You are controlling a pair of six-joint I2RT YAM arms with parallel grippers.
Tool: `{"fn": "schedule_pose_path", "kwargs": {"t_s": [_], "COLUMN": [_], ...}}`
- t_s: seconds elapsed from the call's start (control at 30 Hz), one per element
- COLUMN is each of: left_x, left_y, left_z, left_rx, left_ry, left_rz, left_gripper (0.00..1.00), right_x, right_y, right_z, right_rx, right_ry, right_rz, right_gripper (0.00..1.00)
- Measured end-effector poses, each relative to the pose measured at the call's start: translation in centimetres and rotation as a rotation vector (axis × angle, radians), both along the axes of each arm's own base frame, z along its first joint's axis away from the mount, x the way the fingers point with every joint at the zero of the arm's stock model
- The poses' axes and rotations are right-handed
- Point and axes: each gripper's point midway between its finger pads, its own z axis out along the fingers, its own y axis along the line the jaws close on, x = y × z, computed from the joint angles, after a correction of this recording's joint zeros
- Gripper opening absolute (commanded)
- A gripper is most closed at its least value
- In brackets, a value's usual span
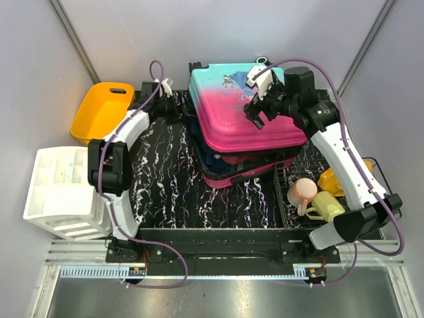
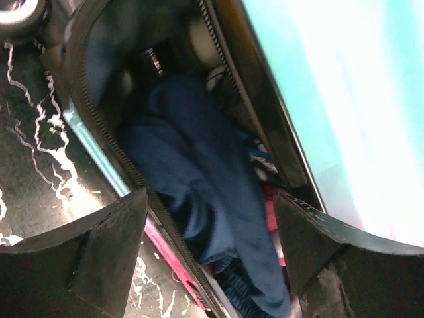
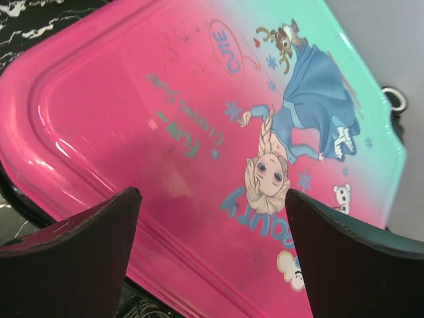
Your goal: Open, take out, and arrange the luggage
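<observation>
My right gripper is going to grab the lid next by its raised pink rim (image 1: 255,151), with one finger inside, to swing the luggage open.
The luggage (image 1: 245,112) lies flat at the back middle of the table, its teal-to-pink lid raised a little and skewed over the base. My left gripper (image 1: 177,105) is open at the suitcase's left edge. In the left wrist view its fingers (image 2: 211,199) straddle the zipper gap, where a navy blue cloth (image 2: 199,165) lies inside under the teal lid (image 2: 344,99). My right gripper (image 1: 257,109) is open and hovers over the lid. The right wrist view (image 3: 212,193) shows the pink lid (image 3: 199,132) with the princess print just below it.
An orange bin (image 1: 103,111) stands at the back left. A white rack (image 1: 63,189) sits at the left edge. A black wire basket (image 1: 291,212) at the right holds a pink cup (image 1: 303,190) and a yellow cup (image 1: 324,205).
</observation>
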Motion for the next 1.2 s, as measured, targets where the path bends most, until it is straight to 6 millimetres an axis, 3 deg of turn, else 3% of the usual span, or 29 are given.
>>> {"fn": "schedule_pose_path", "kwargs": {"t_s": [0.17, 0.33, 0.47, 0.6, 0.73, 1.0, 1.1, 1.13, 1.2], "left_x": [0.3, 0.9, 1.4, 1.1, 0.9, 1.2, 1.1, 1.1, 1.1], "left_y": [-0.9, -2.4, -4.0, -5.7, -7.1, -7.4, -7.6, -7.7, -7.7], "left_z": [4.8, 8.9, 12.4, 14.7, 15.0, 14.0, 14.4, 14.4, 14.6], "left_rx": [0.008, 0.003, -0.016, -0.035, -0.046, -0.052, -0.059, -0.060, -0.065], "left_ry": [-0.105, -0.187, -0.268, -0.320, -0.324, -0.294, -0.300, -0.301, -0.301], "left_rz": [-0.022, -0.043, -0.066, -0.095, -0.117, -0.113, -0.115, -0.115, -0.116], "left_gripper": [0.82, 0.82, 0.82, 0.82, 0.82, 0.83, 0.83, 0.83, 0.83], "right_x": [0.0, -1.8, -3.3, -4.7, -5.0, -1.1, -0.3, 0.0, 0.6], "right_y": [0.3, 3.8, 6.8, 9.2, 10.4, 9.5, 9.6, 9.4, 8.7], "right_z": [3.9, 7.4, 8.0, 6.6, 5.1, 5.3, 5.4, 5.4, 5.5], "right_rx": [0.010, -0.032, -0.103, -0.211, -0.325, -0.571, -0.663, -0.704, -0.775], "right_ry": [-0.096, -0.242, -0.354, -0.442, -0.524, -0.727, -0.799, -0.817, -0.841], "right_rz": [-0.006, 0.079, 0.147, 0.203, 0.235, 0.108, 0.083, 0.074, 0.046], "right_gripper": [1.00, 1.00, 1.00, 1.00, 1.00, 1.00, 0.88, 0.77, 0.67]}}
